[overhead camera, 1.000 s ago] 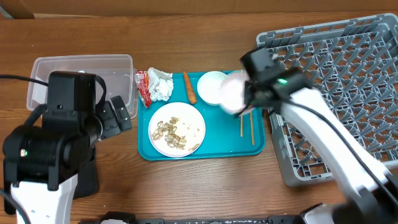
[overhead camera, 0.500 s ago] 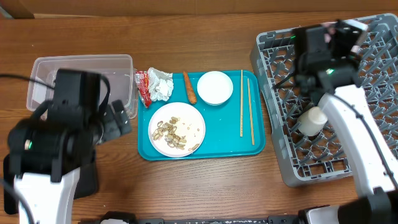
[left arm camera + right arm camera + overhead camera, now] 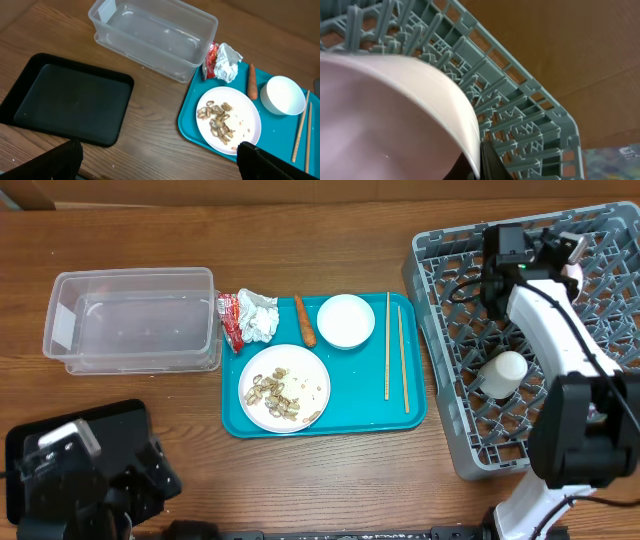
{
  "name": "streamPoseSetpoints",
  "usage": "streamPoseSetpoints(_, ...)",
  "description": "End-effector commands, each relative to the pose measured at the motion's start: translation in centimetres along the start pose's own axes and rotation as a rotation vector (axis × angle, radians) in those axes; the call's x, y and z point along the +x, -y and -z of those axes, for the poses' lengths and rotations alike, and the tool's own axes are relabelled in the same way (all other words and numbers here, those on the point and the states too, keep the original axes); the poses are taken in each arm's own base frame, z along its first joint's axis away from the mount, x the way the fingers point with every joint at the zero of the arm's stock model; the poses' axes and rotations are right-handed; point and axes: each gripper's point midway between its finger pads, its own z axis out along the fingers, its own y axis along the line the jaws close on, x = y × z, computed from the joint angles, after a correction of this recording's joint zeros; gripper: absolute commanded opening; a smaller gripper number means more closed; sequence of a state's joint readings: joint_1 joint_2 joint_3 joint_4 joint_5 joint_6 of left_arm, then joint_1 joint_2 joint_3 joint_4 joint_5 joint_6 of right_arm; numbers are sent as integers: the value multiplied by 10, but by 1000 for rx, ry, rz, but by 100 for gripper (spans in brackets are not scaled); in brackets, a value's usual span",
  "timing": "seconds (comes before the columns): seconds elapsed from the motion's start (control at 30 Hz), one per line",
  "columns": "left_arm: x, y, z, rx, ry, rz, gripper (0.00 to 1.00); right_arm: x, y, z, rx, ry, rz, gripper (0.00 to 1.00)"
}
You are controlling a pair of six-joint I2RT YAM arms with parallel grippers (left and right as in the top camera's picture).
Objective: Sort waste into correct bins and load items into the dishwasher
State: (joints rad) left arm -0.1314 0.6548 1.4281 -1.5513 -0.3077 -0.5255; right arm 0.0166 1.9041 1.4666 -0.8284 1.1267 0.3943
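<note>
My right gripper should keep hold of the white bowl and move it about 6 cm to the left and about 1 cm down first, then let go of it among the rack's pegs: its rounded side (image 3: 573, 277) (image 3: 440, 82) hangs above the rack's grey wires.
My right gripper (image 3: 481, 159) is shut on the rim of a white bowl (image 3: 385, 120) and holds it over the far part of the grey dish rack (image 3: 590, 330); a white cup (image 3: 503, 373) lies in the rack. My left gripper (image 3: 160, 152) is open and empty above bare wood. On the teal tray (image 3: 350, 415) lie a crumpled tissue (image 3: 260, 315), a red-and-white wrapper (image 3: 230, 320), a carrot piece (image 3: 304, 320), a second white bowl (image 3: 345, 320), a plate with shell scraps (image 3: 285, 387) and two chopsticks (image 3: 395, 360). The clear tub (image 3: 130, 320) stands to the left; the black tray (image 3: 70, 97) lies in front of it.
The left arm's body (image 3: 80, 480) sits over the front left corner and hides part of the black tray from above. The dish rack's near rim (image 3: 440, 395) runs close beside the teal tray's right edge. Bare wood lies along the front edge.
My right arm carried the white bowl from over the teal tray to over the far part of the dish rack. My left arm drew back to the front left corner, uncovering the clear tub.
</note>
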Motion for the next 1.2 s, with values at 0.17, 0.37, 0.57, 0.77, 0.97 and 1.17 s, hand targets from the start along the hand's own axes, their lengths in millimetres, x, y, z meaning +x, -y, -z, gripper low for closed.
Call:
streamPoseSetpoints(0.17,5,2,0,27,-7,39,100,7,-25,8,-3,26,85,4)
streamPoseSetpoints(0.37,5,2,0,26,-10,38,100,8,-52,48,-75,93,137,4)
streamPoseSetpoints(0.57,6,2,0,25,-11,38,100,19,-63,79,-106,128,246,15)
streamPoseSetpoints(0.77,6,2,0,25,-11,38,100,31,-69,111,-183,131,328,73)
streamPoseSetpoints(0.97,6,2,0,24,-11,38,100,29,-78,167,-546,-6,279,78)
streamPoseSetpoints(1.17,6,2,0,23,-14,37,100,49,-108,263,-1156,-254,252,70)
